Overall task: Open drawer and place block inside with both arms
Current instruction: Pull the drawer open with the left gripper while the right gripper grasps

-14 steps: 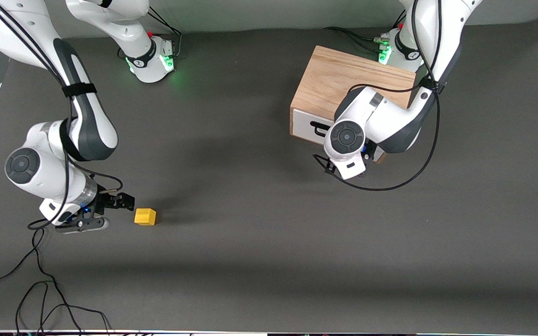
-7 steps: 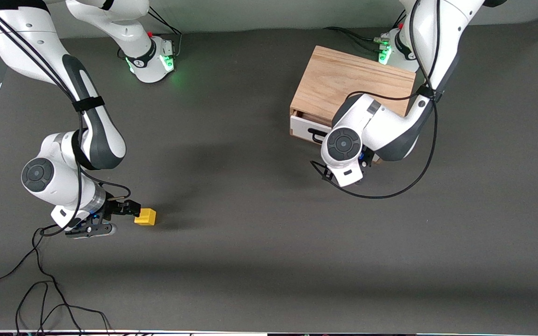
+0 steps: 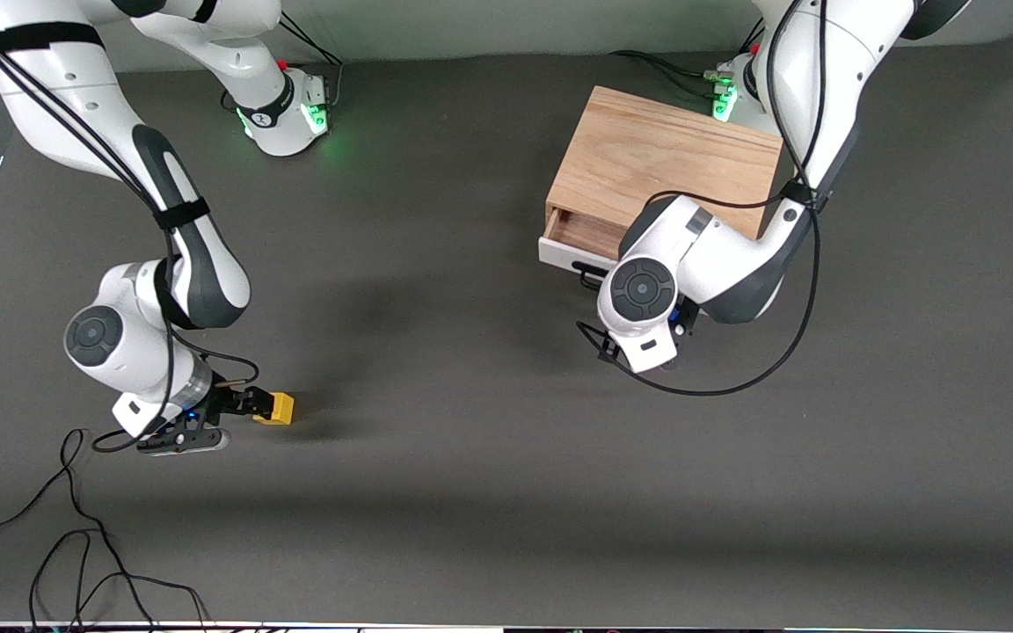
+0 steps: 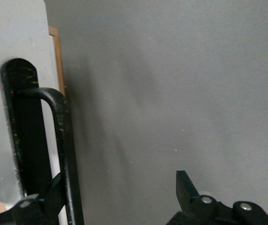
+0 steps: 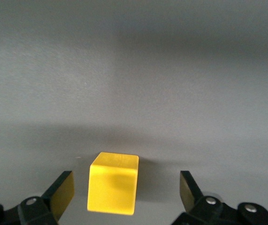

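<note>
The robot's right gripper will next grab the opposite sides of the block, so that the yellow block (image 3: 278,408) can go into the drawer.
The yellow block (image 3: 278,408) sits on the grey table toward the right arm's end. My right gripper (image 3: 253,408) is above the table, open, with the block (image 5: 113,183) below its fingers (image 5: 61,190) and touching neither. The oak cabinet (image 3: 665,163) stands toward the left arm's end. Its drawer (image 3: 570,258) is pulled partly out and shows a strip of wood interior (image 3: 586,230). My left gripper (image 4: 119,187) is open, one finger behind the black handle (image 4: 61,140) of the white front panel (image 4: 16,37). In the front view the left wrist (image 3: 643,290) hides that gripper.
Loose black cables (image 3: 76,545) lie on the table near the front camera at the right arm's end. A cable loop (image 3: 735,374) hangs from the left arm in front of the cabinet. The arm bases (image 3: 282,110) stand at the table's back edge.
The drawer has slid out toward the front camera, drawn by my left gripper. My right gripper has moved until its open fingers are above the block.
</note>
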Action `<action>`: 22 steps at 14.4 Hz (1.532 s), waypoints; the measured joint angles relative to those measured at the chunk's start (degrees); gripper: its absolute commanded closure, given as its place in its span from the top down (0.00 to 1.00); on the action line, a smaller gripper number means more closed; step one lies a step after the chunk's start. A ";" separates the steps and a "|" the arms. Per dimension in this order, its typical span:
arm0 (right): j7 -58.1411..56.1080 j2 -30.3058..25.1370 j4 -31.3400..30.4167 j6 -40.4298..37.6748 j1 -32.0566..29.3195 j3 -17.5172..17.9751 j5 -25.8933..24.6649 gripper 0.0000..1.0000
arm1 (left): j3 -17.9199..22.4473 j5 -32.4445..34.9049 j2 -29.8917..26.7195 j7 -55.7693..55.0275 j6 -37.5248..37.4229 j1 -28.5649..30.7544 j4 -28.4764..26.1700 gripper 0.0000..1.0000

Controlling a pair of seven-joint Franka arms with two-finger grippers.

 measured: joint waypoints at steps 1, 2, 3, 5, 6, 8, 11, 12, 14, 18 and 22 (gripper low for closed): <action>0.23 0.81 -0.28 1.14 0.03 0.01 0.00 1.00 | 0.00 0.12 0.67 0.00 0.08 0.00 1.00 1.00; 0.40 1.50 -0.72 2.34 0.12 0.03 0.00 1.00 | 0.00 0.41 1.27 0.00 0.08 0.00 1.92 1.00; 0.53 2.08 -1.31 3.18 0.21 0.04 0.00 1.00 | -0.01 0.68 1.70 0.00 0.08 0.00 2.42 1.00; 0.70 2.94 -2.23 4.09 0.37 0.05 0.00 1.00 | -0.05 1.30 1.97 -0.01 1.25 0.00 2.75 1.00; 0.85 3.12 -2.44 4.14 0.50 0.06 0.00 1.00 | -0.05 1.71 2.02 -0.01 2.16 -0.01 2.76 1.00; 1.13 3.19 -2.72 4.15 0.75 0.06 0.00 1.00 | -0.10 2.57 2.12 -0.04 3.13 -0.01 2.75 1.00; 1.18 3.33 -2.92 4.52 0.78 0.06 0.00 0.97 | -0.12 3.57 2.21 -0.07 5.46 -0.02 2.75 1.00; 1.19 3.48 -2.96 4.95 0.78 0.07 0.00 0.93 | -0.08 3.90 2.27 -0.08 6.66 0.00 2.76 1.00; 1.20 3.79 -2.96 5.30 0.78 0.06 0.00 0.82 | 0.07 4.39 2.49 -0.08 9.17 0.01 3.15 1.00; 1.20 3.98 -2.96 5.40 0.78 0.07 0.00 0.51 | 0.54 5.55 4.32 -0.08 14.51 0.01 7.52 1.00; 1.20 3.98 -2.94 5.42 0.78 0.06 0.00 0.28 | 1.46 6.49 4.62 0.53 13.72 0.27 13.68 1.00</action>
